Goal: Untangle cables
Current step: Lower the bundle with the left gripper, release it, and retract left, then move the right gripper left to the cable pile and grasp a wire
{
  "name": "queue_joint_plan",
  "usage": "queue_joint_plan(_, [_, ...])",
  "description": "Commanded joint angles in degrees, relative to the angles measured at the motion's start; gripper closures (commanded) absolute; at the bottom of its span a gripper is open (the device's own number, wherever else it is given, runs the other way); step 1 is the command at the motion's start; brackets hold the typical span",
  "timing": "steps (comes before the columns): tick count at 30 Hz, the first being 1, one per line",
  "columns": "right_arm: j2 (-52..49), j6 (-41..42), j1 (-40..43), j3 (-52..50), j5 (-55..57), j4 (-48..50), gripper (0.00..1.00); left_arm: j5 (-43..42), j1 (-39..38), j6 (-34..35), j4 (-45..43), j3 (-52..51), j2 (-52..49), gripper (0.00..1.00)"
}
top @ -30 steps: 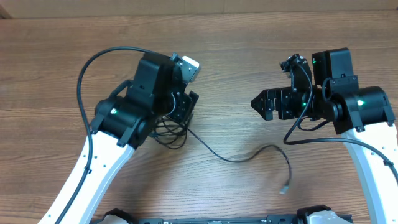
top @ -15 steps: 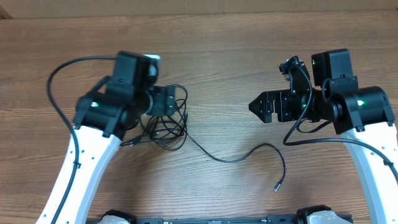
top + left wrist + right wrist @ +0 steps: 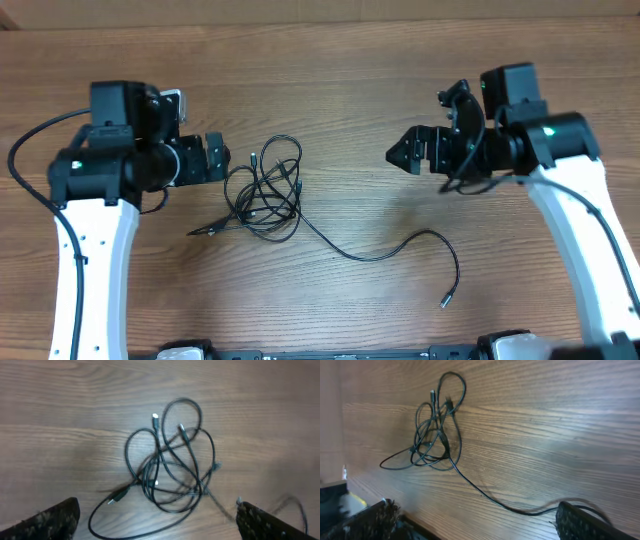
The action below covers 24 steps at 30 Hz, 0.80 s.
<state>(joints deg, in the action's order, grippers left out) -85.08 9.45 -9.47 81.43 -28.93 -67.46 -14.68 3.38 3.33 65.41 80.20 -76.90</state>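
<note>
My right gripper is to grab a piece of a cable loop on the tangle's side (image 3: 300,156) (image 3: 464,391) facing it next. That gives it a hold to pull that cable out of the tangle.
The cables (image 3: 265,190) lie as a tangle of thin black loops on the wooden table, left of centre. One strand trails right and ends in a small plug (image 3: 447,298). The tangle also shows in the left wrist view (image 3: 167,472) and the right wrist view (image 3: 432,430). My left gripper (image 3: 215,158) is open and empty, just left of the tangle and above the table. My right gripper (image 3: 405,157) is open and empty, well to the right of the tangle.
The wooden table (image 3: 330,80) fills the view. Thicker black arm wires hang by the left arm (image 3: 30,150) and the right arm (image 3: 460,185). A pale wall strip runs along the far edge.
My left arm has pulled back to the left off the tangle, leaving the cables uncovered on the table. The trailing plug end shifted slightly. My right gripper moved a little left.
</note>
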Motion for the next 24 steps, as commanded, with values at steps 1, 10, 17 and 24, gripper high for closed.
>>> queue_joint_plan(1, [-3.9,1.0,-1.6,1.5,-2.8,2.0,0.0,-9.3,1.7,-14.7,0.9,0.6,0.3,0.01])
queue_joint_plan(10, [-10.4,5.9,-11.2,1.5,-4.0,12.4,0.0,-8.9,3.3,-14.9,0.5,0.6,0.3,0.02])
queue_joint_plan(17, [-17.6,9.0,-17.7,1.5,-4.0,18.9,0.0,-10.5,12.2,-11.7,1.5,0.6,0.3,0.02])
queue_joint_plan(24, [-23.1,12.0,-19.5,1.5,-3.8,27.3,0.0,-10.4,13.1,-11.7,3.8,0.6,0.3,0.0])
